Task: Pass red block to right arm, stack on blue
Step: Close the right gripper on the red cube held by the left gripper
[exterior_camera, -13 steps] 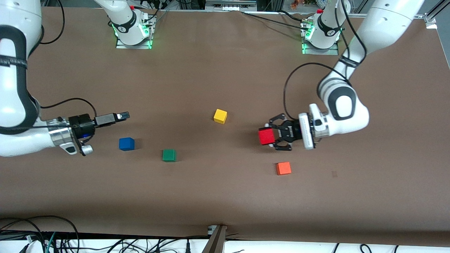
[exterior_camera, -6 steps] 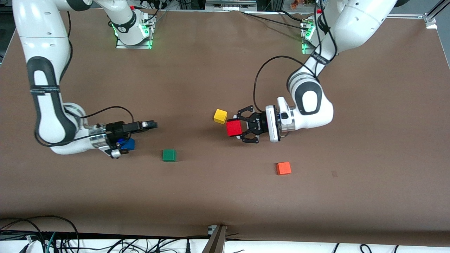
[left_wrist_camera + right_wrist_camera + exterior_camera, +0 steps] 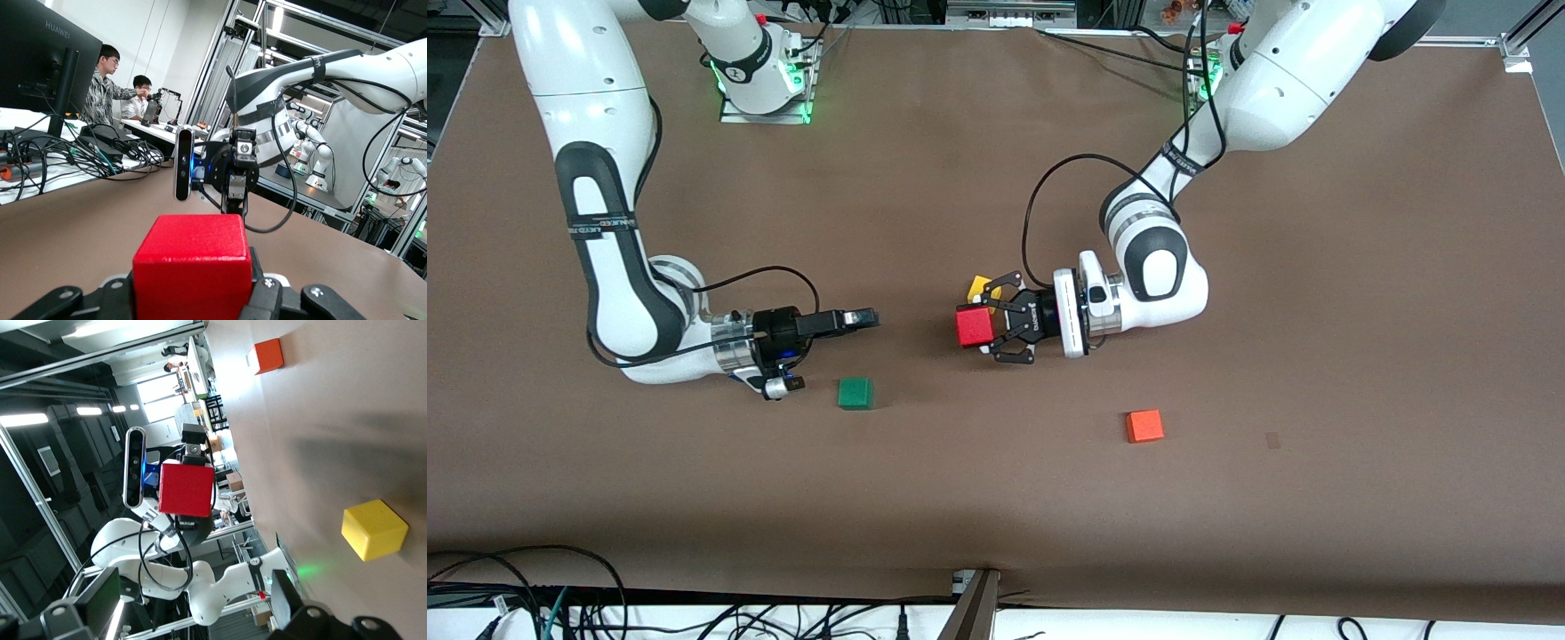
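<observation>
The red block needs its bottom free for stacking, so my right gripper will grab two opposite sides of the block next.
My left gripper (image 3: 987,328) is shut on the red block (image 3: 973,326) and holds it above the table over the middle, beside the yellow cube. The block fills the bottom of the left wrist view (image 3: 192,270) between the black claw fingers (image 3: 280,300). My right gripper (image 3: 863,317) is open and empty, level with the block and pointing at it with a gap between them. It shows head-on in the left wrist view (image 3: 233,193). The right wrist view shows the red block (image 3: 187,488) ahead of the right gripper (image 3: 190,587). The blue cube is hidden under the right arm's wrist.
A yellow cube (image 3: 978,286) lies partly hidden by the left gripper's claw and also shows in the right wrist view (image 3: 373,529). A green cube (image 3: 855,393) lies nearer the front camera than the right gripper. An orange cube (image 3: 1144,426) lies toward the left arm's end.
The left gripper has carried the red block toward the right arm's end, up beside the yellow cube. The right gripper has moved toward the middle, and its wrist now covers the blue cube.
</observation>
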Controlling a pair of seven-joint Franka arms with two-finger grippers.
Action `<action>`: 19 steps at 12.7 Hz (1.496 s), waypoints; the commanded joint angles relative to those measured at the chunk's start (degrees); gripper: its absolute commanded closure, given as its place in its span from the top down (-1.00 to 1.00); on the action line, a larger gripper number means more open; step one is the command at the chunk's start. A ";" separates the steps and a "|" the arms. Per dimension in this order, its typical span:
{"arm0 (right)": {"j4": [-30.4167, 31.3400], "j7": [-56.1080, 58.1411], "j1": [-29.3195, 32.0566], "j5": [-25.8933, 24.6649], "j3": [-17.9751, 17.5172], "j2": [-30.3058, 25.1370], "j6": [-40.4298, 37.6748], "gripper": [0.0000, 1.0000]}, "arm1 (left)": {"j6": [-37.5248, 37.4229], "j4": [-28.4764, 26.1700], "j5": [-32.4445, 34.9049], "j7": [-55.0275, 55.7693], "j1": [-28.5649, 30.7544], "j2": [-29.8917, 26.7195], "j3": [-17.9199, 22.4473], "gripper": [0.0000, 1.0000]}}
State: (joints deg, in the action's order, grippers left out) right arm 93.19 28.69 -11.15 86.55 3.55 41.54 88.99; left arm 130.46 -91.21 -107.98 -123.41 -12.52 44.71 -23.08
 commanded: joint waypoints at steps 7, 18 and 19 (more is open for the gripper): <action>2.96 0.75 -6.60 8.10 -0.03 -2.16 9.96 1.00 | 1.73 4.73 -2.32 -2.01 -3.65 2.57 0.58 -1.00; 3.14 -1.01 -8.10 12.32 -3.20 -4.27 18.32 -0.51 | 1.64 4.46 -3.56 -1.92 -4.18 2.40 0.58 -1.00; 3.14 -1.62 -8.10 12.32 -3.20 -4.27 18.32 -0.82 | 1.64 4.37 -3.47 -1.92 -4.18 2.40 0.58 -1.00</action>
State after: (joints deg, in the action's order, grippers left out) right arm 93.73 27.98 -19.17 97.51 0.69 39.76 105.83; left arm 131.72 -88.14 -109.25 -123.46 -15.79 46.43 -22.93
